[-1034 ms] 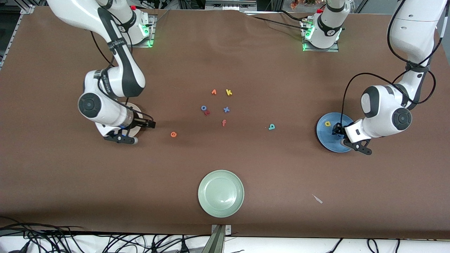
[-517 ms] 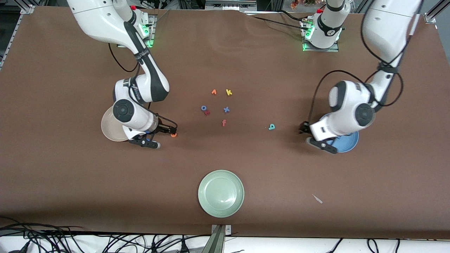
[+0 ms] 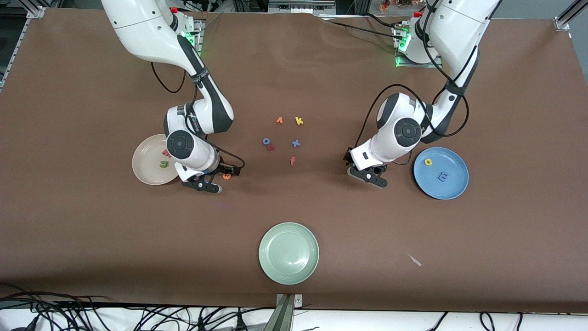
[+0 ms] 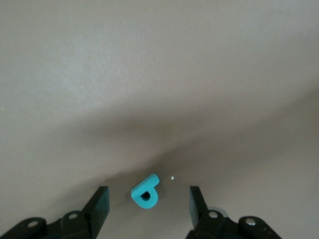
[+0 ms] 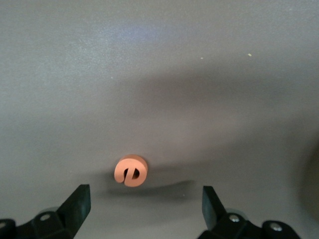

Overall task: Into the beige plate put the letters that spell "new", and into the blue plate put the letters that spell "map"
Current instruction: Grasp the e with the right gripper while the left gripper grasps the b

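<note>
My left gripper grabs the teal "b" by its looped body (image 4: 145,195) next, since the blue plate still lacks a "p" for "map" and this letter can serve as one.
The beige plate (image 3: 146,171) holds the green "n" (image 3: 163,164) and the pinkish-red "w" (image 3: 166,153). My right gripper (image 3: 225,179) (image 5: 144,204) hangs open just above the table, with the orange "e" (image 3: 227,175) (image 5: 131,171) lying ahead of its fingertips. The blue plate (image 3: 452,162) holds the yellow "a" (image 3: 428,162) and the blue "m" (image 3: 443,176). My left gripper (image 3: 351,165) (image 4: 147,204) is open low over the teal "b" (image 4: 145,192), which lies between its fingers untouched. The left hand hides that letter in the front view.
A pale green plate (image 3: 288,253) sits near the front camera. Mid-table lie spare letters: an orange one (image 3: 279,120), yellow "k" (image 3: 299,121), blue "o" (image 3: 266,141) touching a red one (image 3: 271,147), blue "x" (image 3: 296,143), orange-red "f" (image 3: 292,160). A pale scrap (image 3: 415,260) lies by itself.
Both arms swung from their plates toward the table's middle: the right gripper from the beige plate to the "e", the left from the blue plate to the "b". Both plates' contents now show.
</note>
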`<state>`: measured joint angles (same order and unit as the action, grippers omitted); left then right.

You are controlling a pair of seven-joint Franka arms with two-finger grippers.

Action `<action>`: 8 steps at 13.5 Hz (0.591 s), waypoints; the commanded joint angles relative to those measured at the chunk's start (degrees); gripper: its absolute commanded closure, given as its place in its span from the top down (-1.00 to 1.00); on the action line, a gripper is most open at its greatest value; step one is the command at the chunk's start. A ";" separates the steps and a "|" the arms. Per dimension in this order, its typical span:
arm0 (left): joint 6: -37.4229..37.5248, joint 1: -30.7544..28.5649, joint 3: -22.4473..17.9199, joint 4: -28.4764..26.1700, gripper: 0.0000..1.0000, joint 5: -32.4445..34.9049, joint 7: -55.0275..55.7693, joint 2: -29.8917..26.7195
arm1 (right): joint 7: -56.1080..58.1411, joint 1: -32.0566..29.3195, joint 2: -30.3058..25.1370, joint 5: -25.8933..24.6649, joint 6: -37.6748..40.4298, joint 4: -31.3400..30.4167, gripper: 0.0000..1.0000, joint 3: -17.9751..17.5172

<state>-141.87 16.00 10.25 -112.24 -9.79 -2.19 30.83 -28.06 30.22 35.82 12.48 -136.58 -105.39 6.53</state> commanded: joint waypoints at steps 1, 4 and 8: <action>-0.77 0.96 -0.59 -0.60 0.46 -0.58 -0.18 0.64 | -0.50 0.54 1.09 0.44 -0.35 1.15 0.85 0.23; -2.96 2.19 -0.67 -1.22 0.45 -0.58 0.61 2.31 | -0.50 0.72 1.35 0.62 -0.87 1.15 0.69 0.15; -3.06 2.19 -0.76 -1.31 -0.24 2.22 0.35 2.66 | -0.50 0.63 1.88 0.79 -1.67 1.42 0.50 0.15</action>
<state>-144.23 17.47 10.04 -113.01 -9.27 -2.15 33.51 -28.14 30.46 36.64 12.48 -138.01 -105.38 6.52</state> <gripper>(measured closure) 0.396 0.194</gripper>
